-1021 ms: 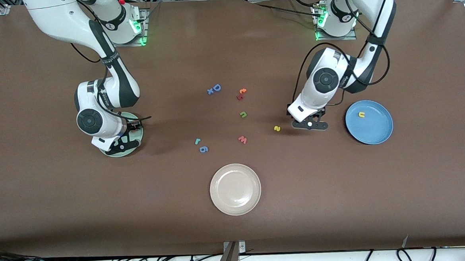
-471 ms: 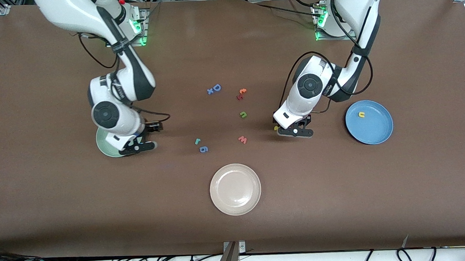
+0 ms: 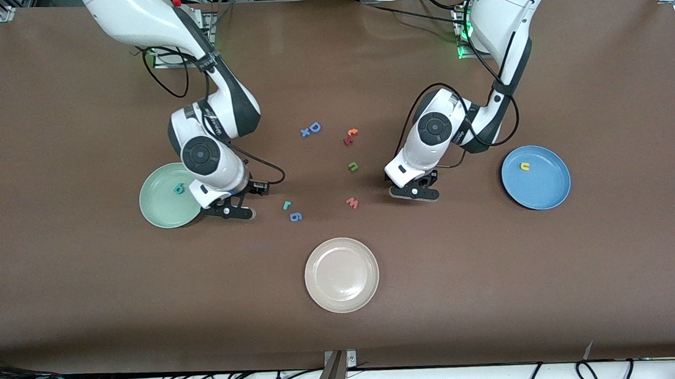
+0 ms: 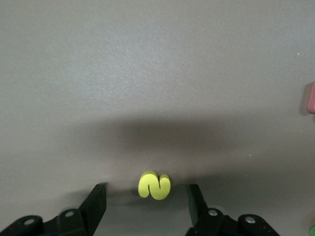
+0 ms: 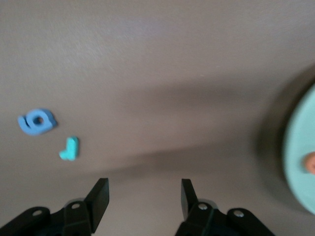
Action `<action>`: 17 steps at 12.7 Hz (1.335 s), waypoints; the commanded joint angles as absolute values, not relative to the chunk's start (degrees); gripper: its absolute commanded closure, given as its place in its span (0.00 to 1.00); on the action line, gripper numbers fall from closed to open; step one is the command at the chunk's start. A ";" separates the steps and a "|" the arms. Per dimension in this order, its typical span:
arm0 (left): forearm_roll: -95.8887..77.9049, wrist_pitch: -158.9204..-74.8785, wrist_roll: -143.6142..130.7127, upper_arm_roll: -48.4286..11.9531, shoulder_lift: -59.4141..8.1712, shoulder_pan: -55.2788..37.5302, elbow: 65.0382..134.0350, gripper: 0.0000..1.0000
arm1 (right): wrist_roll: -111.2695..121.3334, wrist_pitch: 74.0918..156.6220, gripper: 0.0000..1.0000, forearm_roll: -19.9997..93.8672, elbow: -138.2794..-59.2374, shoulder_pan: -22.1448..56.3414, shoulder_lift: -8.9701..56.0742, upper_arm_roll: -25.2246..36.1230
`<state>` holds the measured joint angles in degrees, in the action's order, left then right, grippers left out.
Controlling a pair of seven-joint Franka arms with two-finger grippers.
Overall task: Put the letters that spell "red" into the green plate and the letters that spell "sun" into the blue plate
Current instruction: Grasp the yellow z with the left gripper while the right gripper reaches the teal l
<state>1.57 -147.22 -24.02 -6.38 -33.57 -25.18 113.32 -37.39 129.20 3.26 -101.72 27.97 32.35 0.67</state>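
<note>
The yellow "s" sits level between my left gripper's fingers in the left wrist view. My left gripper should close on it.
The green plate (image 3: 159, 211) holds the teal "d" (image 3: 179, 189); the right wrist view shows the plate's rim (image 5: 298, 167) and an orange letter (image 5: 310, 163) in it. My right gripper (image 3: 232, 210) (image 5: 144, 184) is open and empty, low over the table between that plate and the teal "r" (image 3: 286, 204) (image 5: 70, 148). My left gripper (image 3: 413, 192) (image 4: 147, 189) is open, its fingers on either side of the yellow "s" (image 4: 154, 186), apart from it; the arm hides this letter in the front view. The blue plate (image 3: 539, 189) holds the yellow "u" (image 3: 524, 166). The green "n" (image 3: 353, 166) lies on the table.
A blue "6" (image 3: 295, 216) (image 5: 37, 121) lies beside the "r". A pink "w" (image 3: 352, 202) lies near the left gripper. A blue "D" (image 3: 314, 127), a small "x" (image 3: 305, 133) and two orange-red letters (image 3: 350, 137) lie nearer the bases. A beige plate (image 3: 341, 275) sits nearest the camera.
My right arm has left the green plate and moved toward the "r", uncovering the "d". My left arm has moved away from the blue plate and now covers the "s".
</note>
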 commanded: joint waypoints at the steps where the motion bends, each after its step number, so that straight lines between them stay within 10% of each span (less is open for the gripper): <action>1: 0.44 -147.22 -24.79 -5.98 -34.36 -26.10 111.88 0.24 | -47.42 129.29 0.46 3.87 -93.54 28.30 38.74 -1.31; 13: 0.53 -147.13 -24.44 -5.45 -34.46 -26.11 111.88 0.84 | -53.44 131.40 0.55 2.90 -88.68 30.41 44.56 -2.20; 17: 1.05 -146.60 -23.73 -4.49 -33.14 -25.58 112.41 0.83 | -53.44 131.48 0.57 2.55 -89.38 30.50 44.65 -1.93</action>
<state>1.51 -147.22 -24.52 -5.49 -33.55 -25.56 112.71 -52.80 131.31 3.17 -89.91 30.11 44.14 -2.17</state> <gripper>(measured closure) 0.718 0.564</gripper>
